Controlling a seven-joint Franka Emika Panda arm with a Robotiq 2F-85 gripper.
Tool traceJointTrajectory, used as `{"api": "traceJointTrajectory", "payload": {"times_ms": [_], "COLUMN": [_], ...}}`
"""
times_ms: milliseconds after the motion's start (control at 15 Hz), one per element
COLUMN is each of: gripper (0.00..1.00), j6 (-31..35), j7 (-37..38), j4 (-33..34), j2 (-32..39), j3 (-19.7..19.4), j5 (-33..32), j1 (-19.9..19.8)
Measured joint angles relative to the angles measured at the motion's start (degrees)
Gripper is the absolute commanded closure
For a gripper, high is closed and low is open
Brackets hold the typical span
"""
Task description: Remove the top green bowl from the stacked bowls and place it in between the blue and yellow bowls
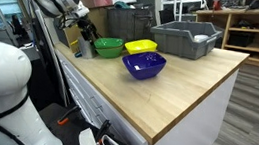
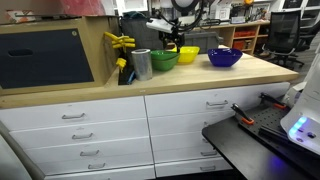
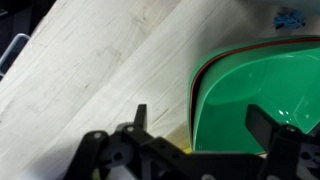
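Note:
The green bowl's rim lies between my open fingers, but they hang above it in an exterior view. My gripper should lower before it closes on the green bowl's rim (image 3: 197,112).
The green bowl (image 1: 108,47) sits on the wooden counter (image 1: 183,85) beside the yellow bowl (image 1: 141,47), with the blue bowl (image 1: 143,65) just in front of the yellow one. All three also show in an exterior view: green (image 2: 163,59), yellow (image 2: 187,54), blue (image 2: 225,57). In the wrist view the green bowl (image 3: 260,95) fills the right side, and a thin red edge shows under its rim. My gripper (image 3: 200,112) is open and straddles that rim, one finger outside and one over the inside. It hangs just above the green bowl (image 1: 83,24) (image 2: 168,42).
A grey plastic bin (image 1: 184,37) stands behind the bowls. A metal cup (image 2: 141,63) and a yellow tool (image 2: 120,42) stand next to the green bowl. Drawers (image 2: 85,135) run under the counter. Shelving stands at the back.

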Motion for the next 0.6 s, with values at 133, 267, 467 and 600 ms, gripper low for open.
{"api": "traceJointTrajectory", "payload": {"times_ms": [133, 267, 467, 600], "gripper": [0.00, 0.00, 0.32, 0.49], "j6": [0.9, 1.9, 3.1, 3.9], "j7": [0.0, 0.0, 0.0, 0.1], "j4": [0.0, 0.0, 0.0, 0.1], "j2": [0.7, 1.5, 2.6, 3.3], "j3": [-0.2, -0.5, -0.9, -1.1], "j5": [0.0, 0.0, 0.0, -0.2], "j1": [0.0, 0.0, 0.0, 0.0]}}
